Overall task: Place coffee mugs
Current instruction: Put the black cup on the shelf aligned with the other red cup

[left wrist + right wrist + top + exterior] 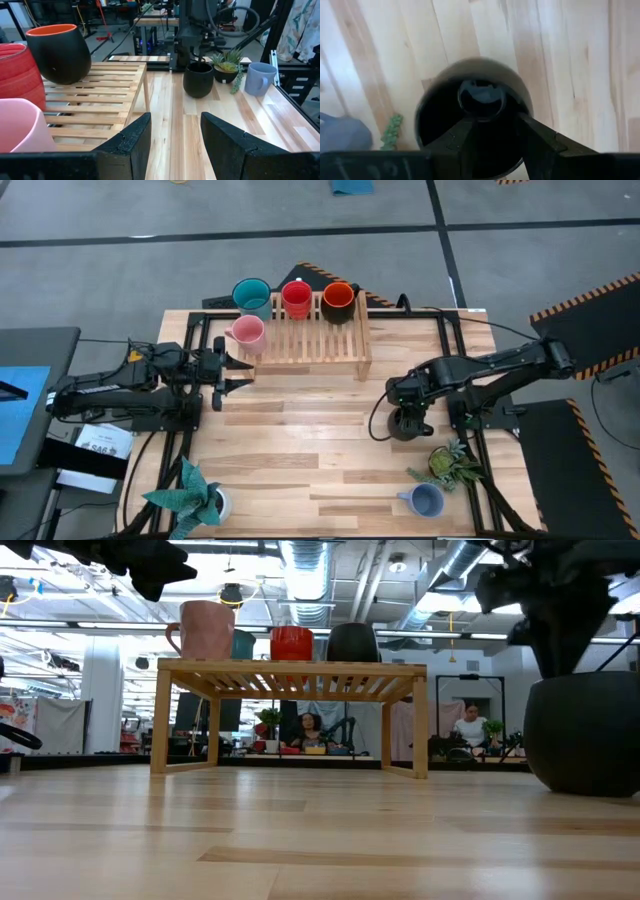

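Note:
My right gripper grabs the mug by its rim [526, 114] next, to place the black mug on the wooden rack.
A wooden slatted rack [310, 340] stands at the table's far middle. On it stand a teal mug [252, 295], a red mug [296, 298], an orange-and-dark mug [338, 300] and, at its left end, a pink mug [246, 332]. A black mug [403, 425] stands upright on the table at the right. My right gripper [495, 125] is open and points down over its mouth. A pale blue mug [427, 500] stands near the front edge. My left gripper [240, 375] waits open and level beside the rack's left end. My right gripper comes at the black mug [470, 80] from above, pointing down. One finger [462, 142] is over the hollow and the other [537, 142] is by the rim. I cannot tell whether either touches it. The mug rests on the table by its base.
A small potted plant [452, 463] stands just in front of the black mug, between it and the pale blue mug. Another plant [190, 498] is at the near left corner. Bare wood lies between the rack and the front edge.

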{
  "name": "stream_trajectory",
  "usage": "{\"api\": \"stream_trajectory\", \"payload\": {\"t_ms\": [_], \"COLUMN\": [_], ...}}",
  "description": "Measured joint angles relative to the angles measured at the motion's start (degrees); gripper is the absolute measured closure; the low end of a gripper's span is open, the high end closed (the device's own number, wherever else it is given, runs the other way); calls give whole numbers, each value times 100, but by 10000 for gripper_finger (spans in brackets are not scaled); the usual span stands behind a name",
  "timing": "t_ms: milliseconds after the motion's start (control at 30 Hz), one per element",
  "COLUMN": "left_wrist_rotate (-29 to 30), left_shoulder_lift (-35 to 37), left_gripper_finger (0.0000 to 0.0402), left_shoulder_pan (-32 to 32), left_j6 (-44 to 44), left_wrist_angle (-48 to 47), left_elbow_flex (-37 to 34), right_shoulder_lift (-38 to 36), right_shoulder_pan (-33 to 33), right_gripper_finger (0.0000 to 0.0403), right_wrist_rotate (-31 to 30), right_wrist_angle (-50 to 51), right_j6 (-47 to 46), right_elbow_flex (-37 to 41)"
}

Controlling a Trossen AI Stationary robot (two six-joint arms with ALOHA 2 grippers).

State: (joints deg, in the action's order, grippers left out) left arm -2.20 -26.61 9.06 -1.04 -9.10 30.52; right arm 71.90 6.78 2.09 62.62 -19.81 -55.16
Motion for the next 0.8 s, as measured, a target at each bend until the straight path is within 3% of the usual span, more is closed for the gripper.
{"api": "stream_trajectory", "payload": {"t_ms": [333, 800], "left_wrist_rotate": [0, 0], "left_shoulder_lift": [0, -2], "left_gripper_finger": [243, 243], "left_shoulder_pan": [0, 2], "left_j6": [26, 66], "left_wrist_angle": [-7, -57], "left_elbow_flex": [0, 0], "right_shoulder_lift": [116, 1107], "right_shoulder_pan": [-6, -17], "right_gripper_finger": [241, 247], "right_wrist_rotate": [-378, -776], "right_wrist_angle": [155, 208], "right_j6": [693, 1435], "right_elbow_flex": [-123, -94]}}
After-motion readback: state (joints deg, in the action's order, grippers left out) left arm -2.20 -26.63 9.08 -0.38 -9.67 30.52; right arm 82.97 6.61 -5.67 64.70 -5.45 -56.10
